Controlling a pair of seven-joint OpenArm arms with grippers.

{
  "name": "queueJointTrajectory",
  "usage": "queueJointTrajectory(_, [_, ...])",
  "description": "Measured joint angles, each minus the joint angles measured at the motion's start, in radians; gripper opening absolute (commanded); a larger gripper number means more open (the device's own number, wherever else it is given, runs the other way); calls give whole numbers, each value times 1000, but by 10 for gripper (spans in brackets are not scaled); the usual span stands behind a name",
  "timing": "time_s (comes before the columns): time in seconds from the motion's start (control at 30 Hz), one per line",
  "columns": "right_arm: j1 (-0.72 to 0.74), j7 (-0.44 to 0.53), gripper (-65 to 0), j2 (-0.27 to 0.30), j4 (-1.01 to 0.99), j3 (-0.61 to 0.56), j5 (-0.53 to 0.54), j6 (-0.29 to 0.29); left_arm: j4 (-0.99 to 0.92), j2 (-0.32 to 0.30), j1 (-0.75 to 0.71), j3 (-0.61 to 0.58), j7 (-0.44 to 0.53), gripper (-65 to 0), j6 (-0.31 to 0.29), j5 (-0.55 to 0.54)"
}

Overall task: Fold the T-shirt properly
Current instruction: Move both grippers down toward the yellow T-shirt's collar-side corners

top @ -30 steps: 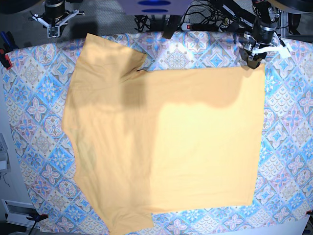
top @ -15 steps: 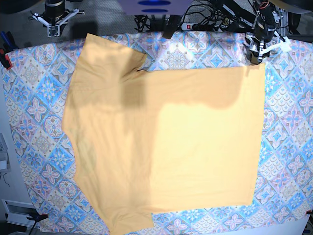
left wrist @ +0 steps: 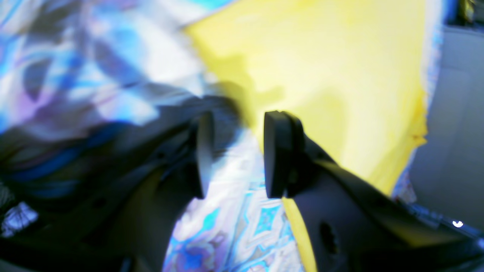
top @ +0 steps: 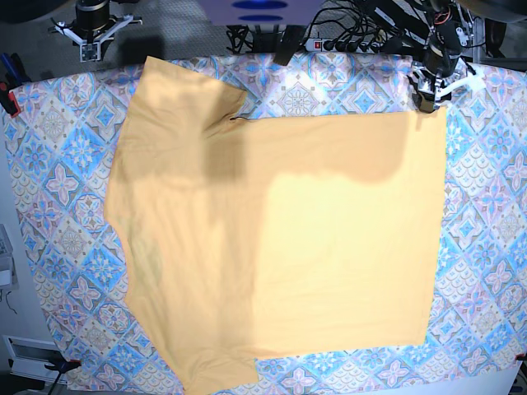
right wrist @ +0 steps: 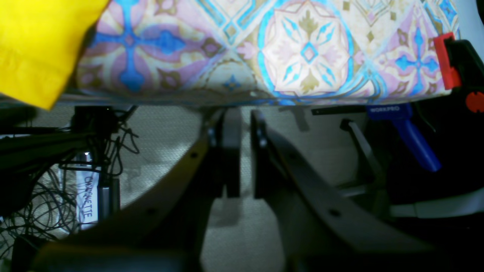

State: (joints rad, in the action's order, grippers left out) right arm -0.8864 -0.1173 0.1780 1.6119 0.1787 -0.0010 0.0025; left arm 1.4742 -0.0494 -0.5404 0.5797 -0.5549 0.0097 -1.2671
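The T-shirt's near edge (top: 420,113) is beside my left gripper's fingers, which span tablecloth. My left gripper needs to move toward the T-shirt's corner before it closes on the corner of the T-shirt.
The yellow-orange T-shirt (top: 280,239) lies flat on the tile-patterned tablecloth (top: 58,189), with one side folded over and a sleeve (top: 185,90) at the far right. My left gripper (top: 426,100) hovers at the shirt's near left corner. In the left wrist view it (left wrist: 236,155) is open and empty, over the cloth at the shirt's (left wrist: 321,75) edge. My right gripper (right wrist: 245,151) is shut on nothing, out past the table's edge, with a shirt corner (right wrist: 34,45) at the upper left of that view. The right arm (top: 92,25) sits beyond the near right corner.
Cables and a power strip (top: 329,41) lie beyond the table's near edge. A red clamp (right wrist: 446,60) and a blue-handled clamp (right wrist: 412,139) grip the table edge near my right gripper. More cables (right wrist: 56,162) hang below the table.
My left gripper has drawn back a little from the shirt's near left corner toward the table's near edge. The shirt and the right arm have not moved.
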Motion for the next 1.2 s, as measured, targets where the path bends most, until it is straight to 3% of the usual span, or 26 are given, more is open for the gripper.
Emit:
queueJointTrajectory(0.77, [0, 0, -605, -3, 0, 16, 0, 1, -106, -14, 116, 45, 20, -430, -14, -5])
queueJointTrajectory(0.83, [0, 0, -604, -3, 0, 16, 0, 1, -107, -14, 117, 43, 22, -493, -14, -4])
queueJointTrajectory(0.93, [0, 0, -602, -2, 0, 0, 0, -1, -110, -14, 117, 42, -7, -639, -6, 6])
queueJointTrajectory(1.03, [0, 0, -601, 10, 0, -53, -23, -2, -111, -14, 117, 42, -34, -650, -6, 5])
queueJointTrajectory(1.2, [0, 1, -600, 41, 7, -169, -191, 0, -111, -12, 120, 42, -36, -650, -7, 5])
